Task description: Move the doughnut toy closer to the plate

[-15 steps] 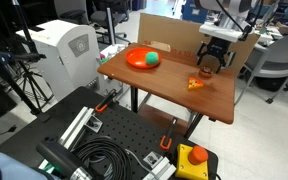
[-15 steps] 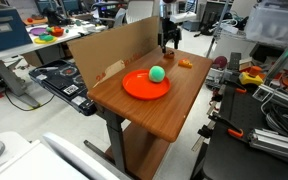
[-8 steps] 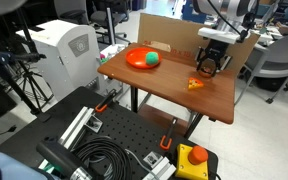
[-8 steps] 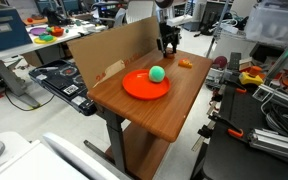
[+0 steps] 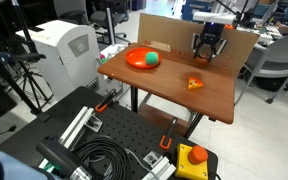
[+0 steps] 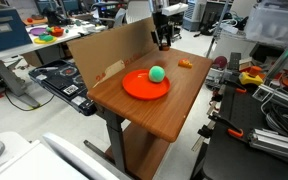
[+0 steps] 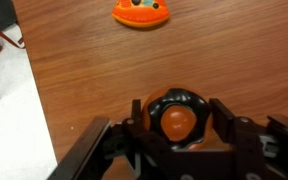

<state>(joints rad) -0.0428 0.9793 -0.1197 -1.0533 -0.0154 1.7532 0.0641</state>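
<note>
The gripper should keep holding the doughnut toy, since only wooden table lies below it and the toy would end well short of the orange plate (image 5: 134,62) if the robot opened the gripper now. It needs to move about 11 cm across toward the plate and lower about 5 cm first, then let go.
The wrist view shows the doughnut toy (image 7: 176,117), a dark brown ring with an orange centre, held between the two black fingers of my gripper (image 7: 177,114), which is shut on it. In both exterior views the gripper (image 5: 206,51) (image 6: 163,40) hangs just above the far end of the wooden table, near the cardboard wall. The orange plate (image 5: 134,62) (image 6: 134,88) lies some way off toward the opposite end of the table and holds a green ball (image 5: 152,59) (image 6: 157,73).
An orange-yellow wedge toy (image 5: 195,84) (image 6: 185,64) (image 7: 141,12) lies on the wooden table (image 5: 164,88) (image 6: 154,118) near the gripper. A cardboard wall (image 5: 169,33) (image 6: 104,52) stands along one long edge. Carts, cables and equipment surround the table.
The gripper has shut on the doughnut toy, lifted it off the table and shifted a little toward the cardboard wall and the plate side.
</note>
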